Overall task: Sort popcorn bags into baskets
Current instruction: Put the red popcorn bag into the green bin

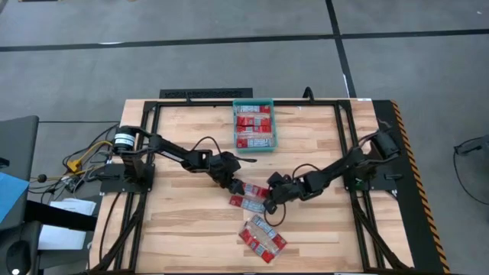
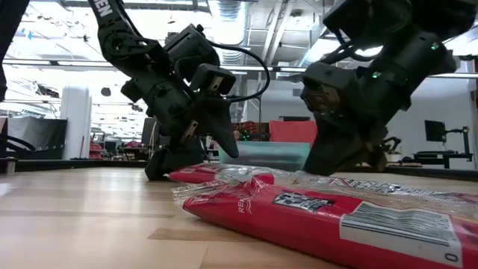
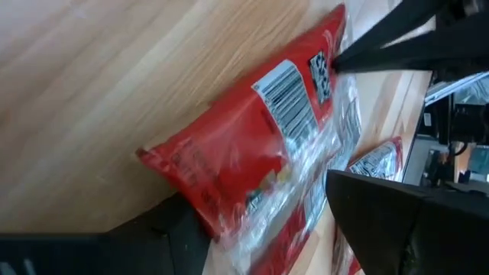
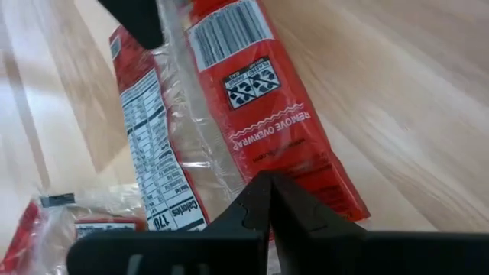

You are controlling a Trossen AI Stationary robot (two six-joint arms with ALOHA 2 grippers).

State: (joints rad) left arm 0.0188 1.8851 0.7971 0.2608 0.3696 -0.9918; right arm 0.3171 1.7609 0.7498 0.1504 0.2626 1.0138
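The red popcorn bag's short end beyond the barcode (image 3: 183,176) will be grabbed next by my left gripper, so that I can put the bag into the teal basket.
A red popcorn bag (image 1: 246,189) (image 3: 244,145) (image 4: 267,114) lies flat at mid-table, and a second one (image 4: 149,137) is beside it. My left gripper (image 1: 231,176) (image 2: 196,153) is open. It points down with a finger on either side of one end of the bag. My right gripper (image 1: 271,195) (image 4: 271,202) is shut at the bag's other end. The teal basket (image 1: 273,126) stands near the far edge with red bags lying inside it. My left gripper's lower finger (image 3: 179,221) stands right at the bag's short end (image 3: 164,164), but I cannot tell whether it touches. My right gripper is shut on the bag's opposite end (image 4: 306,179), slanting down from the table's right. The fingers hide the pinch itself. The bag lies on the table.
One more red bag (image 1: 262,238) (image 2: 336,220) lies toward the near edge, in front of both grippers. Black frame rails (image 1: 348,130) run along the table's sides. Bare wood (image 1: 183,221) lies left of the bags.
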